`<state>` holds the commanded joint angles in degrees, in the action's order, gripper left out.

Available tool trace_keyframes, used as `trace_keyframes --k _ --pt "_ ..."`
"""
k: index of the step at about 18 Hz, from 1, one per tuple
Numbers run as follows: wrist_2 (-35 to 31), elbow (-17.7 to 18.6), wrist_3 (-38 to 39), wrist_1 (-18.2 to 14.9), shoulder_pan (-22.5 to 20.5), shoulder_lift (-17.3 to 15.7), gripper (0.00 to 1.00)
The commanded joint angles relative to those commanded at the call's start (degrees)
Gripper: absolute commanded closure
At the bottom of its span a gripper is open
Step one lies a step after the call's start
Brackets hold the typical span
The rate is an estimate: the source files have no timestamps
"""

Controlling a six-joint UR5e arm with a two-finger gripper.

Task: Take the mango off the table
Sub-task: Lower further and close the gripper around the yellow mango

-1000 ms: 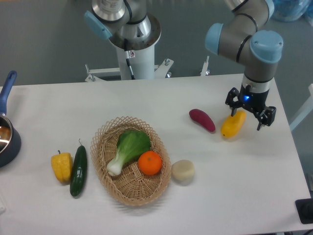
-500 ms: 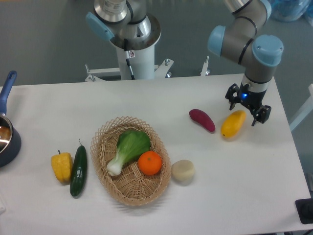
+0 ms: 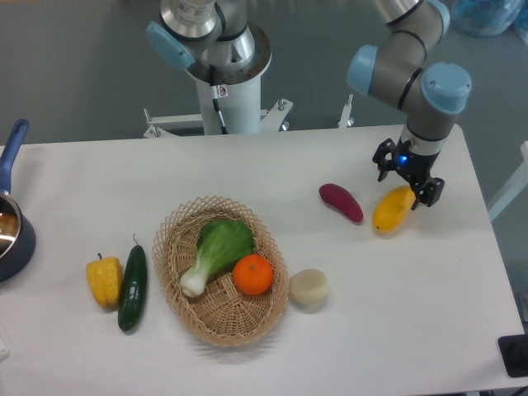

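The mango needs to be picked up, so my gripper needs to grab it by its rounded end (image 3: 403,194) next.
The mango (image 3: 392,210) is a smooth yellow-orange oblong fruit lying on the white table (image 3: 396,313) at the right, tilted with its upper end toward the right. My gripper (image 3: 407,183) hangs just above the mango's upper end. Its two dark fingers are spread apart and hold nothing. One finger (image 3: 382,167) stands to the left of the mango's top and the other (image 3: 431,193) is right at its upper right tip. The mango rests on the table.
A purple sweet potato (image 3: 341,202) lies just left of the mango. A wicker basket (image 3: 221,268) holds a bok choy (image 3: 214,252) and an orange (image 3: 252,274). A pale round item (image 3: 308,289), a yellow pepper (image 3: 104,280), a cucumber (image 3: 132,286) and a pot (image 3: 10,223) are further left.
My gripper has come down toward the mango and shifted left, staying open. The mango has not moved.
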<state>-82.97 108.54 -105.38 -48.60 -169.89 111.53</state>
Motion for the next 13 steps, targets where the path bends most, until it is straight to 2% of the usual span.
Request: trace_keyframes --k 8,9,10,11,12,13 --pt "0.88 0.53 0.00 1.14 -0.18 0.62 0.00" --pt "0.88 0.53 0.09 1.14 -0.18 0.53 0.07" --pt "0.88 0.53 0.09 1.14 -0.18 0.53 0.20" --pt "0.88 0.36 0.17 1.14 -0.18 0.53 0.41" --pt "0.88 0.18 0.26 1.14 -0.18 0.62 0.58" --pt "0.88 0.01 0.52 1.06 -0.18 0.62 0.71"
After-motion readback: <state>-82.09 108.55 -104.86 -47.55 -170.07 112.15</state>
